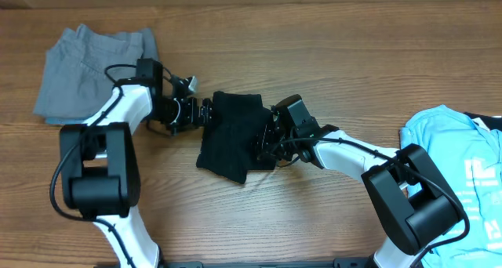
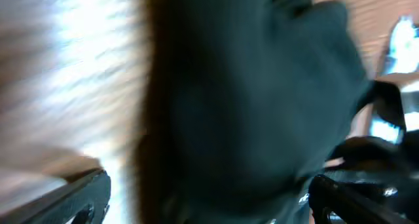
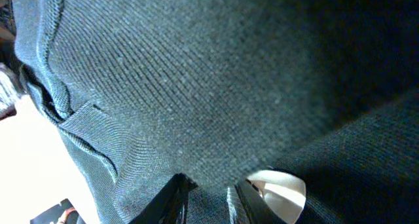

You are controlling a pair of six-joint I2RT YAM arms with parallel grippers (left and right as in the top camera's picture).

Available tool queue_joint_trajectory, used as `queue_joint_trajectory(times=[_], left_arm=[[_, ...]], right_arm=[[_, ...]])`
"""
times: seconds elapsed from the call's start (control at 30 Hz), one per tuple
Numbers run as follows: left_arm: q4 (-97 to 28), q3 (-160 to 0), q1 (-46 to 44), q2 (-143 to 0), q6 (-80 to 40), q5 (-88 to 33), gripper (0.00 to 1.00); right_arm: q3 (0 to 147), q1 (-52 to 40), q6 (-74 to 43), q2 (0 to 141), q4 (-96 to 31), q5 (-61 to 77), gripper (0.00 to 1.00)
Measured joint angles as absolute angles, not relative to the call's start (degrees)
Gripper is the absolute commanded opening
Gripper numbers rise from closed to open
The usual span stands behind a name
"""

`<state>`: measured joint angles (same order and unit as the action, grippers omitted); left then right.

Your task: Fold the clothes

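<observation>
My left gripper grabs the folded black garment's edge nearest the grey garment next, to stack the black garment there still folded.
A black knitted garment (image 1: 231, 135) lies folded into a narrow bundle at the table's middle. My left gripper (image 1: 205, 111) is at its upper left edge. In the blurred left wrist view the fingers (image 2: 209, 201) stand wide apart, with the black fabric (image 2: 249, 99) lying between and beyond them. My right gripper (image 1: 263, 143) is at the bundle's right edge. In the right wrist view its fingers (image 3: 208, 201) are close together and pinch a fold of the black fabric (image 3: 196, 86). A grey garment (image 1: 90, 64) lies folded at the far left. A light-blue tee with white print (image 1: 459, 162) lies at the right edge.
A dark piece of cloth (image 1: 488, 121) shows past the light-blue tee at the right edge. Bare wooden table (image 1: 329, 56) runs along the back and in front of the bundle. The two arm bases stand at the front edge.
</observation>
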<state>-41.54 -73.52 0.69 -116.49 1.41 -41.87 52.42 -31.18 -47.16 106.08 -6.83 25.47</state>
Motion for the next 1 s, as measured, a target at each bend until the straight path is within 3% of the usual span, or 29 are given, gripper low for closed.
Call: queue_joint_trajectory(times=[0.17, 0.37, 0.53, 0.57, 0.6, 0.87, 1.0], left_arm=[[-38.17, -75.48, -1.54, -121.1, 1.45, -52.47, 0.96], [-38.04, -75.5, -4.36, -123.76, 1.54, -56.18, 0.55], [-38.04, -75.31, -6.02, -124.79, 1.26, -55.64, 0.36], [-38.0, -75.31, -6.0, -124.86, 1.34, -55.42, 0.24], [-38.0, -75.31, -5.98, -124.9, 1.21, -55.29, 0.19], [-40.75, -75.33, -4.78, -124.9, 0.95, -55.55, 0.05], [-43.68, -75.42, -3.46, -124.42, 0.99, -55.13, 0.04]], right_arm=[[52.42, -31.18, -47.37, 106.08, -6.87, 25.36, 0.25], [52.42, -31.16, -47.4, 106.08, -7.03, 25.06, 0.25], [52.42, -31.16, -47.37, 106.08, -7.29, 25.06, 0.24], [52.42, -31.16, -47.4, 106.08, -7.31, 25.04, 0.21], [52.42, -31.16, -47.4, 106.08, -7.35, 25.06, 0.19], [52.47, -29.78, -46.98, 105.34, -10.5, 26.87, 0.18], [52.45, -26.89, -45.87, 96.95, -15.84, 26.7, 0.18]])
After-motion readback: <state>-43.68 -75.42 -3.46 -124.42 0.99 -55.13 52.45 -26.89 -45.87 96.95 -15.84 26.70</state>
